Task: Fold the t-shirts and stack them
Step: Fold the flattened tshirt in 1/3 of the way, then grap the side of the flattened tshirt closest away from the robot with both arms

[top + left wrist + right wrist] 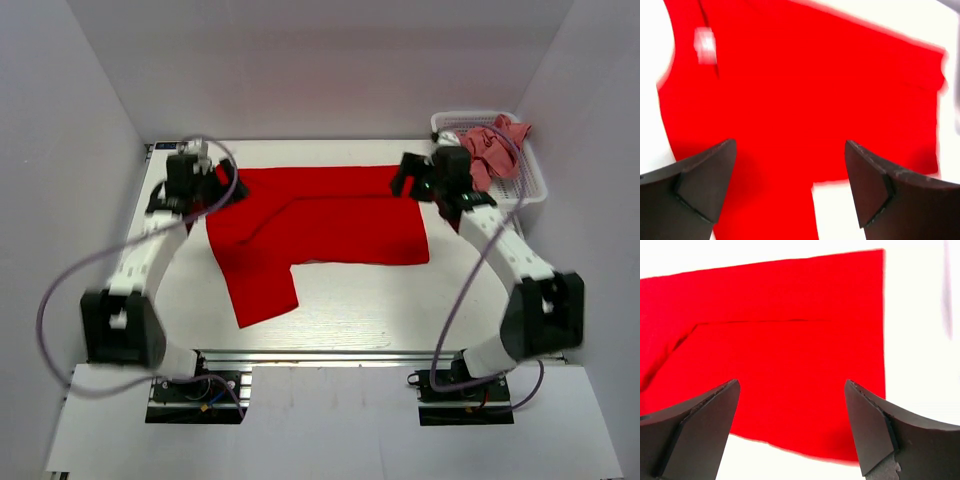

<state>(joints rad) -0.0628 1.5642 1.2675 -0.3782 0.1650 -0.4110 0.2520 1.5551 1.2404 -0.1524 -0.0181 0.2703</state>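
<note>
My left gripper will fold the sleeve over the body next, grabbing the red t-shirt's protruding sleeve by its near outer corner (243, 322).
A bright red t-shirt (320, 225) lies flat on the white table, partly folded, with one sleeve (258, 290) sticking out toward the near left. My left gripper (212, 172) is open and empty above the shirt's far left corner; its wrist view shows the red cloth (805, 90) below open jaws. My right gripper (405, 178) is open and empty above the shirt's far right corner; its wrist view shows the cloth (780, 350) with a fold line. Salmon pink t-shirts (492, 145) lie crumpled in the basket at the far right.
A white plastic mesh basket (530, 185) stands at the far right corner of the table (370, 310). White walls close in the back and both sides. Cables loop from both arms.
</note>
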